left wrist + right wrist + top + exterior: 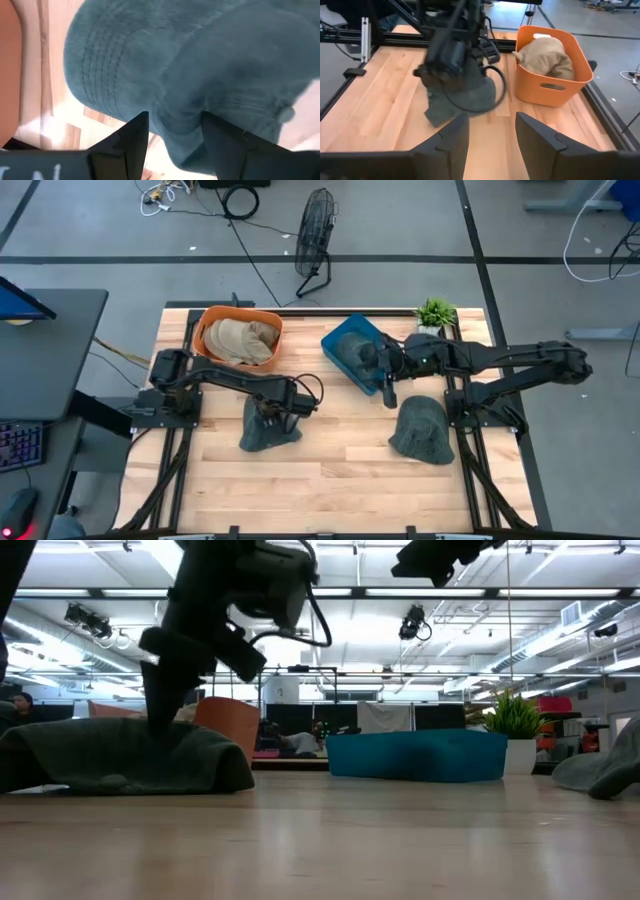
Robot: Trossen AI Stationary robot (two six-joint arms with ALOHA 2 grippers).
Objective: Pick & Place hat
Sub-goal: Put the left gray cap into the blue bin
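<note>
The robot will pick and place the dark grey-green hat [110, 65], so its left gripper will next grab the fold where the hat's brim meets its top [175, 117].
A dark grey-green hat [268, 428] lies flat on the wooden table, left of centre; in the low view the hat [120, 755] spreads low on the tabletop. My left gripper [268, 410] stands on it from above, open, as the left wrist view [175, 131] shows. A second dark hat [424, 430] rests on the table at the right. My right gripper [364, 360] hovers high over the blue bin [350, 350], open [492, 135] and touching nothing, pointing toward the table's left. My left gripper comes down on the hat from above, fingers pointing down. A raised fold of the crown [180, 107] sits between its two open fingers [132, 137]. The hat lies on the table beneath it. I cannot tell whether the fingers press the cloth.
An orange bin [272, 320] holding beige hats stands at the far left of the table. The blue bin [415, 755] is at far centre, with a small potted plant [436, 311] beside it. Bare wood lies along the near edge [330, 480].
</note>
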